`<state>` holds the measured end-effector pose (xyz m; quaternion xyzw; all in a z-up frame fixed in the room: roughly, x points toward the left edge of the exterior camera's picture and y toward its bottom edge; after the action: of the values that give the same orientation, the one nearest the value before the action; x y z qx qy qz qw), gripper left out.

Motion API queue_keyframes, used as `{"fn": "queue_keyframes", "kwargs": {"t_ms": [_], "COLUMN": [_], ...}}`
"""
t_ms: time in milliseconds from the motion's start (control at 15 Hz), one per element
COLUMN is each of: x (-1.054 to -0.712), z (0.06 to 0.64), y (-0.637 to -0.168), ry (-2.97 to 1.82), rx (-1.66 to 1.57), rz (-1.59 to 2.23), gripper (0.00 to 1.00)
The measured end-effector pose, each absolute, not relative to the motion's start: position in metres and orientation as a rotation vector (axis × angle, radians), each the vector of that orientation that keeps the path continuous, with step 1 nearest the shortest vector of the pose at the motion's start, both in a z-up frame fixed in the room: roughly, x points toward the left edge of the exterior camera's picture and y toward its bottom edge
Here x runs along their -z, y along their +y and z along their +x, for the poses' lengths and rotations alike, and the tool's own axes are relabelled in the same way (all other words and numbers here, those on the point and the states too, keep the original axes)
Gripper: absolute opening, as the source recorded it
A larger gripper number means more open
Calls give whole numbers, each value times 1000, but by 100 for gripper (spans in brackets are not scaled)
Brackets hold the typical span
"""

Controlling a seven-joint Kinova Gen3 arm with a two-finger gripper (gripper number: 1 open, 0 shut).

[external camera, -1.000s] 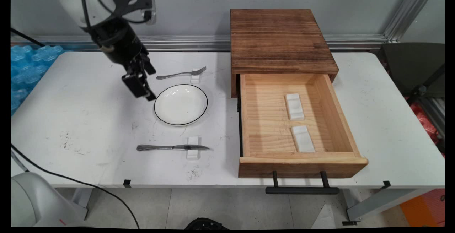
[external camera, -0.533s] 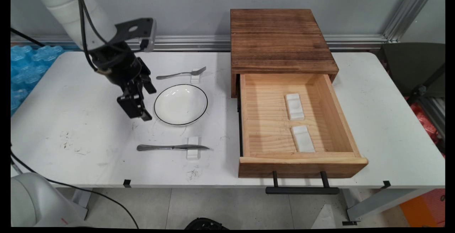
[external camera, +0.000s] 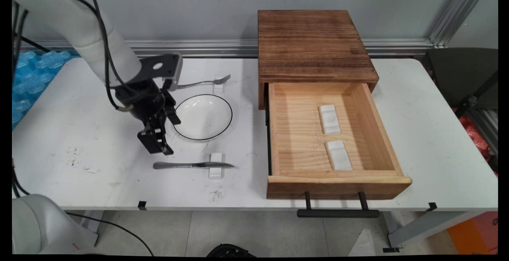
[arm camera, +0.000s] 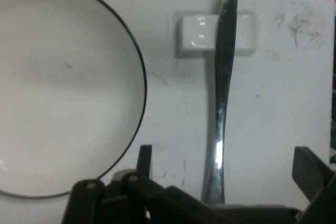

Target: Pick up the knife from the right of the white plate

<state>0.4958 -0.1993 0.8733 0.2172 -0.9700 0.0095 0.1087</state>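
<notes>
My gripper should next grab the metal table knife by its handle (external camera: pixel 172 165), to set the knife on a white rest in the open drawer.
My gripper (external camera: pixel 160 148) hangs open just above the table, left of the white black-rimmed plate (external camera: pixel 203 117) and over the handle end of a steel knife (external camera: pixel 191 165). The knife lies flat with its blade on a small white rest (external camera: pixel 215 170). In the hand view the knife (arm camera: pixel 223 103) runs up between my two spread fingers (arm camera: pixel 144 162), nothing is gripped, and its blade crosses the rest (arm camera: pixel 197 35). The plate (arm camera: pixel 63 87) fills the left of that view.
A fork (external camera: pixel 203 82) lies on another white rest (external camera: pixel 218 82) behind the plate. At the right a wooden cabinet (external camera: pixel 314 42) has its drawer (external camera: pixel 338 181) pulled open, with two white rests (external camera: pixel 329 119) inside. Blue bubble wrap (external camera: pixel 28 74) sits at the far left.
The arm has come down and toward the table's near side, from beside the fork to just above the knife's handle. The gripper has stayed open; nothing on the table moved.
</notes>
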Motion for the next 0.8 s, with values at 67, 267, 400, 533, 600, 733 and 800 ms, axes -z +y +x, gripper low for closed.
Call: {"fn": "queue_keyframes", "kwargs": {"t_ms": [67,267,400,533,600,733,800], "x": [-867,-849,-840,-829,-824,-814,-809], "z": [495,493,492,491,491,489,489], "y": [-199,-197,-196,-195,-195,-194,-194], "ry": [-2855,-2864,-2869,-2875,-2877,-2879,-2879], "rx": [-26,-23,-24,-25,-27,-30,-32], "rz": [631,605,591,577,572,568,566], "gripper": [100,100,100,100,100,100,100]}}
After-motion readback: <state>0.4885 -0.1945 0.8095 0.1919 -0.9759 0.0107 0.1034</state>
